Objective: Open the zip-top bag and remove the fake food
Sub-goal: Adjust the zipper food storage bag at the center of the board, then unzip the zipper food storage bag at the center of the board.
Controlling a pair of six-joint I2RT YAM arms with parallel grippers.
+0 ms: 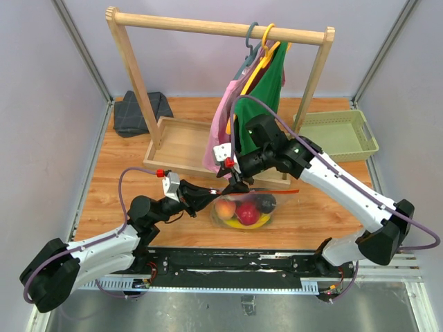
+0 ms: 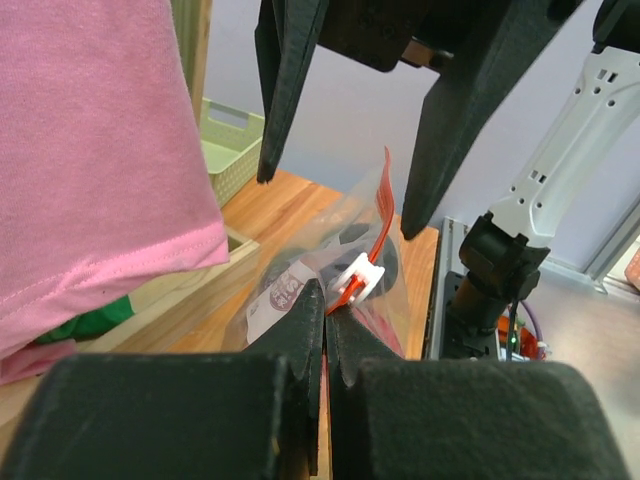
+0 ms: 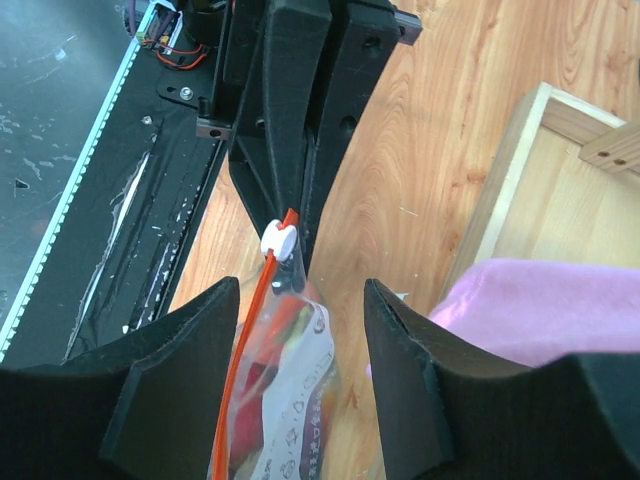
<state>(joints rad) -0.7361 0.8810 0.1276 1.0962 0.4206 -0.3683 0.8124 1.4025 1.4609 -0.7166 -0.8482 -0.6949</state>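
Note:
My right gripper grabs the white slider (image 3: 279,241) next with fingers straddling the bag's orange-red strip, to draw the slider along and open the bag.
The clear zip-top bag (image 1: 243,207) sits on the table with its orange-red zip strip (image 3: 243,370) uppermost. Inside it lies the fake food: a peach (image 1: 224,208), a red round fruit (image 1: 247,211), a dark eggplant (image 1: 266,203) and a yellow banana (image 1: 253,223). My left gripper (image 2: 326,312) is shut on the strip's end, just behind the white slider (image 2: 358,275). Just above the slider, my right gripper (image 3: 300,290) is open, its fingers straddling the bag's top edge with a gap on each side. In the top view the left gripper (image 1: 213,195) and the right gripper (image 1: 235,183) meet at the bag's left corner.
Close behind the bag stands a wooden rack (image 1: 208,26) on a tray base (image 1: 178,144), with a pink garment (image 1: 220,131) and a green one (image 1: 263,97) hanging from it. A green basket (image 1: 339,133) stands back right. A dark folded cloth (image 1: 138,112) lies back left.

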